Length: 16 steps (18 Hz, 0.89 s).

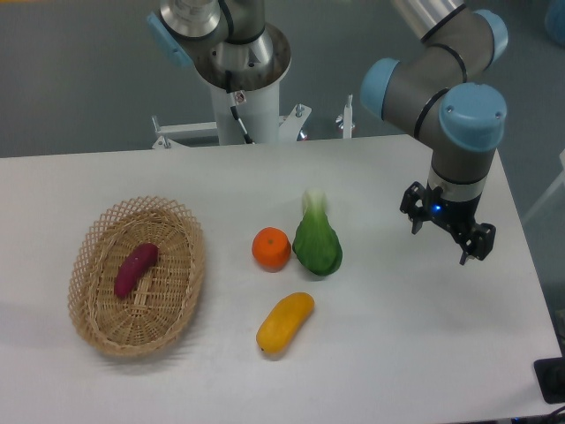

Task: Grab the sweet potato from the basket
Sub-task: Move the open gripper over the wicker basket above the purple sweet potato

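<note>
My gripper grabs the sweet potato by its upper part next, to pick it out of the wicker basket.
The reddish-purple sweet potato lies slanted inside the oval wicker basket at the left of the table. My gripper hangs over the right side of the table, far from the basket. Its two black fingers are spread apart, so it is open, and nothing is between them.
An orange and a green leafy vegetable sit side by side in the middle of the table. A yellow mango lies in front of them. The robot's base column stands behind the table's far edge.
</note>
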Each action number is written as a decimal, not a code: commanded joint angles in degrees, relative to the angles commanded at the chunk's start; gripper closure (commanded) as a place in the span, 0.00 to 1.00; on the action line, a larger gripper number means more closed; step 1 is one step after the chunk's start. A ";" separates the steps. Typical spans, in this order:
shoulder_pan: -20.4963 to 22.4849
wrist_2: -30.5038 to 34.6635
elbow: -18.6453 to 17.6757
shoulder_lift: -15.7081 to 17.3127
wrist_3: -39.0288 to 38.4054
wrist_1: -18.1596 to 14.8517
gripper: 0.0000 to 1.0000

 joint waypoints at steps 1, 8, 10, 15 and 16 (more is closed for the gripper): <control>0.00 0.00 -0.09 0.00 0.00 0.00 0.00; -1.75 -0.09 -0.62 -0.09 -3.07 0.09 0.00; -2.72 -0.09 -0.79 -0.09 -4.56 0.09 0.00; -6.58 -0.18 -3.33 1.40 -9.92 0.44 0.00; -8.33 -0.18 -4.30 1.75 -11.41 0.53 0.00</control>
